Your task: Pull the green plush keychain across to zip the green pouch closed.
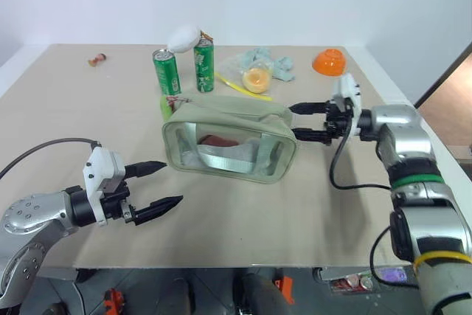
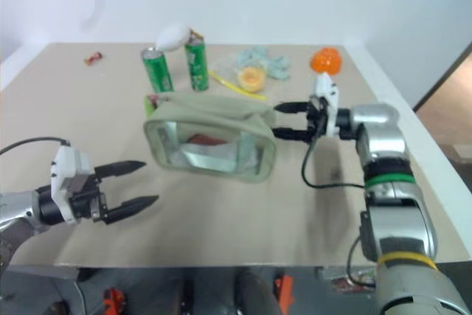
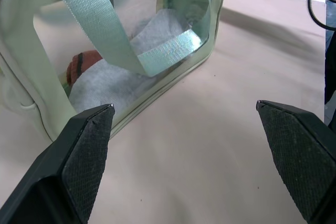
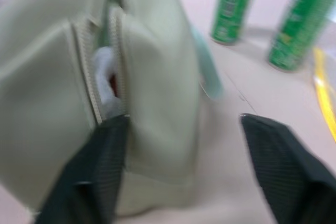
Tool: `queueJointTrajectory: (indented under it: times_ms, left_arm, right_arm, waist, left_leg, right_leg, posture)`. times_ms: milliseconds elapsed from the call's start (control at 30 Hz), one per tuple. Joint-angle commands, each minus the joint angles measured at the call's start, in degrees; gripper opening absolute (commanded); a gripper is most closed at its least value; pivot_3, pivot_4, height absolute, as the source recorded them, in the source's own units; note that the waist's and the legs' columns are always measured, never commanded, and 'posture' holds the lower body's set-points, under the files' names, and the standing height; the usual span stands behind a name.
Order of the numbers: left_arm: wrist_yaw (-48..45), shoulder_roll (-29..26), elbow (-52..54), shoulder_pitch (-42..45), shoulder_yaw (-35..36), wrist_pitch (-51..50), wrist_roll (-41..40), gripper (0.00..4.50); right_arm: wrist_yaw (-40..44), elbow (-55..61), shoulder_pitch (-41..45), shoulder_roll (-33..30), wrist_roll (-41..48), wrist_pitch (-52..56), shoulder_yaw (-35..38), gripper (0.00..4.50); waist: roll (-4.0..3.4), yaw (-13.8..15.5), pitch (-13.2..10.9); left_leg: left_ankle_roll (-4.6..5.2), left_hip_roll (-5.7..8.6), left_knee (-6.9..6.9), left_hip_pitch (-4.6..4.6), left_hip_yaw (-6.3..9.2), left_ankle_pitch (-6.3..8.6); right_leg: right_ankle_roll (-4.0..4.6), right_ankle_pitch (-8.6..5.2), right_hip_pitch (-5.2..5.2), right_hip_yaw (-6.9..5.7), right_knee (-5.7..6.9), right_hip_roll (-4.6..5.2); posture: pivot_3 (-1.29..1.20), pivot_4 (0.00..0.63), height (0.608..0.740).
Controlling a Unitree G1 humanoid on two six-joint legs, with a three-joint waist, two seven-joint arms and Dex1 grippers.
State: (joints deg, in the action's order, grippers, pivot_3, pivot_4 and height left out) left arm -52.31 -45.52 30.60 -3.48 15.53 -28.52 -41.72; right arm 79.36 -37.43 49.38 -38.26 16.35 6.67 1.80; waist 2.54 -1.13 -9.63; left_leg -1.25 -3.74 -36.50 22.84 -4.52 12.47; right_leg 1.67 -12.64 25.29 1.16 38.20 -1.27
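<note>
Next, my left gripper pinches the fabric by the thin seamed edge (image 1: 167, 133) beside the window, at the keychain end, since the pouch's body (image 1: 228, 134) bulges wide.
The green pouch (image 1: 228, 142) stands mid-table, with a clear window side (image 3: 131, 61) showing a white cloth and a red-brown item inside. Its top zipper (image 4: 105, 72) gapes at the end near my right gripper. The green plush keychain (image 1: 167, 106) hangs at the pouch's far left end. My right gripper (image 1: 299, 122) is open, level with the pouch's right end, its fingertips close to the fabric and holding nothing. My left gripper (image 1: 164, 184) is open over the table in front of the pouch's left corner, apart from it.
Two green cans (image 1: 167, 71) (image 1: 204, 55) stand behind the pouch with a white object on top. A round bread bun and crumpled plastic (image 1: 258, 71) and an orange bowl (image 1: 330, 62) lie at the back right. A small item (image 1: 96, 59) lies far left.
</note>
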Motion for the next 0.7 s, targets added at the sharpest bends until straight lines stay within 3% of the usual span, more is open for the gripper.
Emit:
queueJointTrajectory:
  times_ms: [33,333,500,700]
  left_arm:
    - [-0.77,-0.32,0.45,0.98,0.04,1.12,0.42,4.5]
    - [-1.48,-0.04,-0.64,1.79,-0.87,1.31,1.45,4.5]
    - [0.64,1.95,-2.45,2.9,-0.42,2.5,1.96,4.5]
    - [3.93,4.64,-2.56,4.32,-0.55,2.66,2.32,4.5]
  right_arm:
    - [-7.4,13.83,-5.66,-3.35,4.37,8.46,6.8,4.05]
    - [-23.21,44.34,-23.18,-2.77,17.91,28.23,18.41,4.05]
    - [-30.38,58.73,-28.22,0.5,24.07,33.86,16.9,4.05]
    - [-33.65,58.44,-28.28,4.41,20.65,30.04,10.86,4.05]
  waist:
    - [-0.01,-0.01,0.0]
    - [-0.02,-0.24,0.0]
    - [-0.02,-0.37,0.0]
    - [0.01,-0.37,0.01]
  left_leg:
    - [0.0,0.04,0.0,0.0,-0.01,0.0]
    - [0.0,0.08,-0.01,-0.1,0.01,0.0]
    - [0.0,0.0,0.0,-0.21,0.0,0.0]
    - [0.0,0.02,-0.04,-0.21,-0.01,-0.01]
  right_leg:
    - [-0.03,-0.02,0.0,0.0,0.0,0.03]
    - [-0.1,0.01,-0.05,0.02,0.02,-0.04]
    - [-0.09,0.03,-0.11,0.05,0.03,-0.2]
    - [-0.1,0.07,-0.13,0.08,0.02,-0.21]
  posture:
    - [0.0,0.15,0.74]
    - [0.0,0.15,0.74]
    - [0.0,0.15,0.74]
    - [0.0,0.15,0.74]
